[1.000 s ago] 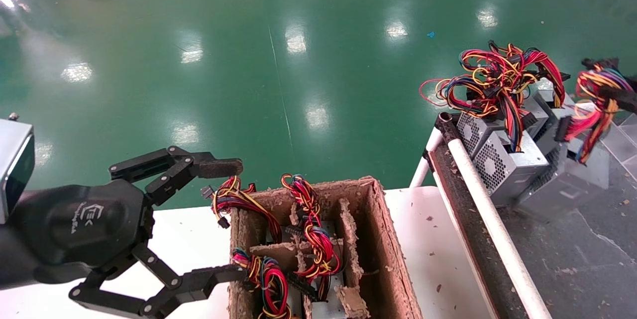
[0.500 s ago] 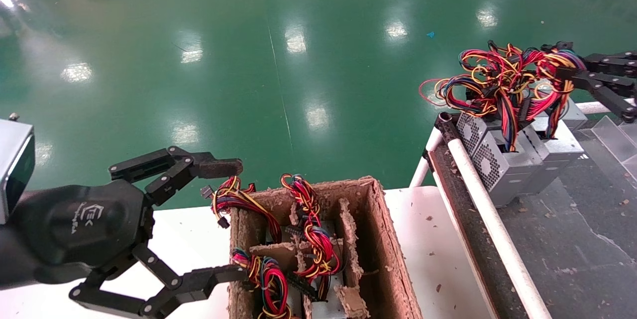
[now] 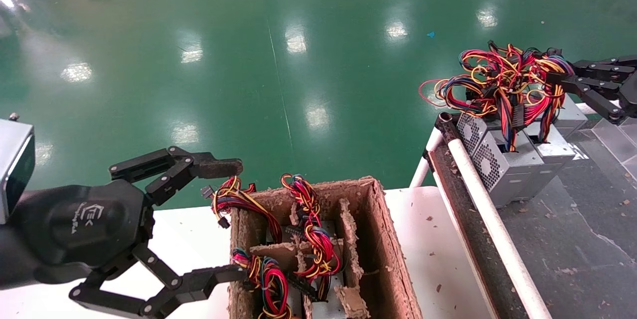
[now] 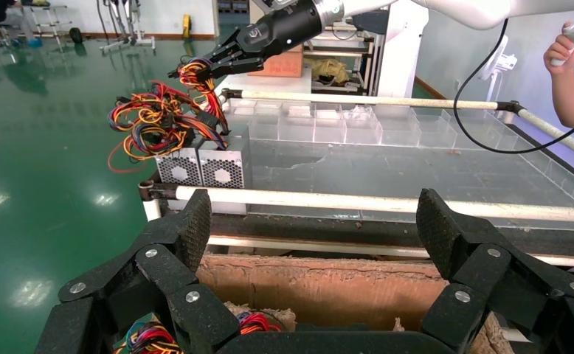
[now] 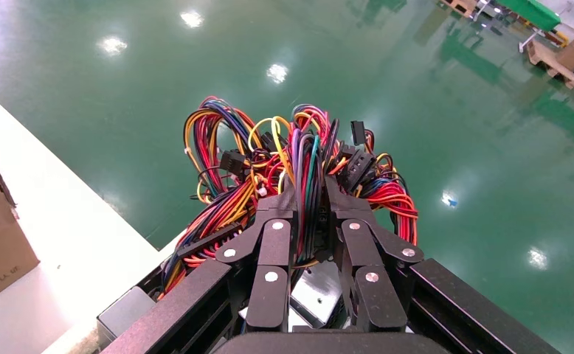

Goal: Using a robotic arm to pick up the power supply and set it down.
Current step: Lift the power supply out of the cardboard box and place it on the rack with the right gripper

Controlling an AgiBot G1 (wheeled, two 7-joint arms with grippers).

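The robot's right gripper should open, because the held power supply [image 3: 550, 155] sits upright on the dark rack surface and would stay standing.
On the dark rack surface [image 3: 587, 219] at the right, four grey power supplies stand close together in two rows. My right gripper [image 3: 558, 78] is shut on the red, yellow and black wire bundle [image 5: 308, 151] of one power supply [image 3: 553, 149], whose box rests against its neighbour [image 3: 500, 167]. From the left wrist, that gripper [image 4: 195, 70] shows above the boxes [image 4: 201, 168]. A bit of the held supply's metal casing [image 5: 310, 291] shows under the fingers. My left gripper [image 3: 221, 219] hangs open beside the cardboard box [image 3: 385, 244], holding nothing.
The worn cardboard box [image 4: 321, 284] on the white table [image 3: 438, 239] holds several more wired supplies [image 3: 313, 239] between dividers. A white rail [image 3: 490, 219] edges the rack. Clear plastic trays [image 4: 328, 129] line its far side. A person's hand [image 4: 568, 51] holds a controller beyond.
The right gripper carried the hanging power supply in from the right and lowered it next to the other ones. The left arm stayed still.
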